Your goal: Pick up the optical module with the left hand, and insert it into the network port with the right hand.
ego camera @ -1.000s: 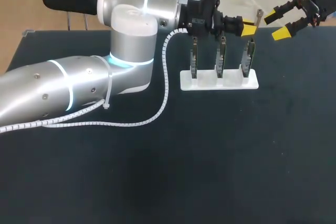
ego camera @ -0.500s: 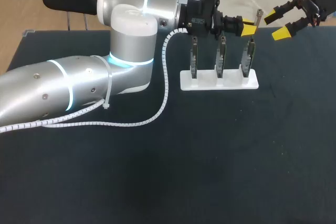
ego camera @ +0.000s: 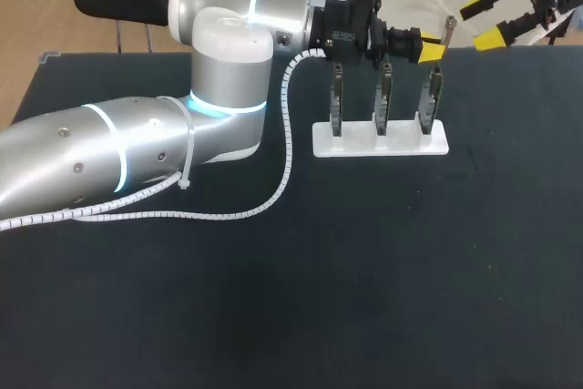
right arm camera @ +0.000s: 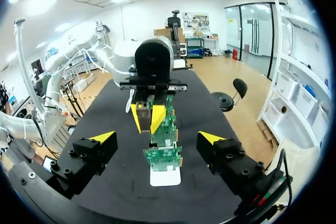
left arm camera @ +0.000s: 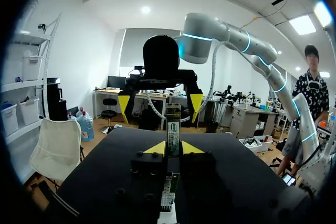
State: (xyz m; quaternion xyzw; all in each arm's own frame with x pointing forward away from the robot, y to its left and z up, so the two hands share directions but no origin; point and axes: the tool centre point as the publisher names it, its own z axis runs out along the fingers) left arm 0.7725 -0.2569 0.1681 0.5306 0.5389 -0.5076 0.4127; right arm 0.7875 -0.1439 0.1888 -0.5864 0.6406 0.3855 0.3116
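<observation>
The right gripper reaches the optical module next and grabs it by its exposed end (ego camera: 450, 23), so the opposite end stays free to enter the network port.
The optical module (ego camera: 447, 32), a slim silver bar, sticks out from my left gripper (ego camera: 430, 46), which is shut on it above the rightmost of three upright circuit boards (ego camera: 430, 97) in a white rack (ego camera: 380, 140). In the left wrist view the module (left arm camera: 173, 129) stands between the yellow tips of the left gripper (left arm camera: 174, 148), with a board (left arm camera: 168, 195) below. My right gripper (ego camera: 485, 21) hangs open at the far right, facing the module and apart from it. In the right wrist view the right gripper (right arm camera: 157, 137) is wide open, with the left gripper (right arm camera: 146, 117) ahead above the boards (right arm camera: 164, 153).
My left arm (ego camera: 137, 152) lies across the left half of the black table (ego camera: 364, 271), its white coiled cable (ego camera: 273, 193) trailing on the surface. The rack's white base (right arm camera: 165, 177) stands below my left gripper.
My right gripper has risen a little and shifted towards the far edge of the table. The left arm and the module have kept still.
</observation>
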